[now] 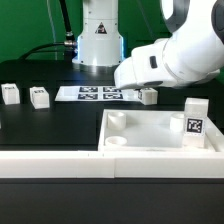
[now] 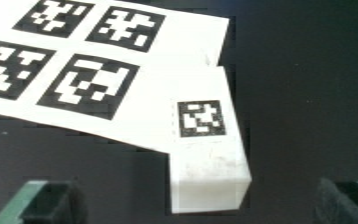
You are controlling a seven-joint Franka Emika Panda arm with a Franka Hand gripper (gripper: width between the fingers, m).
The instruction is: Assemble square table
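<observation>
I'll next grab the leg by its plain square end (image 2: 211, 188) to fit it into a corner socket of the square table top.
The square table top (image 1: 150, 133) lies flat at the front right, rim up, with round sockets in its corners. One tagged white leg (image 1: 195, 117) stands in its right corner. Two more legs (image 1: 10, 93) (image 1: 38, 96) lie at the exterior view's left. A fourth leg (image 1: 148, 96) lies next to the marker board, right under my gripper (image 1: 138, 84). In the wrist view this leg (image 2: 208, 140) lies lengthwise between my two dark fingertips (image 2: 51, 200). My gripper (image 2: 197, 206) is open, with a gap to the leg on each side.
The marker board (image 1: 95, 94) lies behind the table top; it also shows in the wrist view (image 2: 87, 55), touching the leg's far end. A long white rim (image 1: 50, 158) runs along the front. The robot base (image 1: 98, 40) stands at the back.
</observation>
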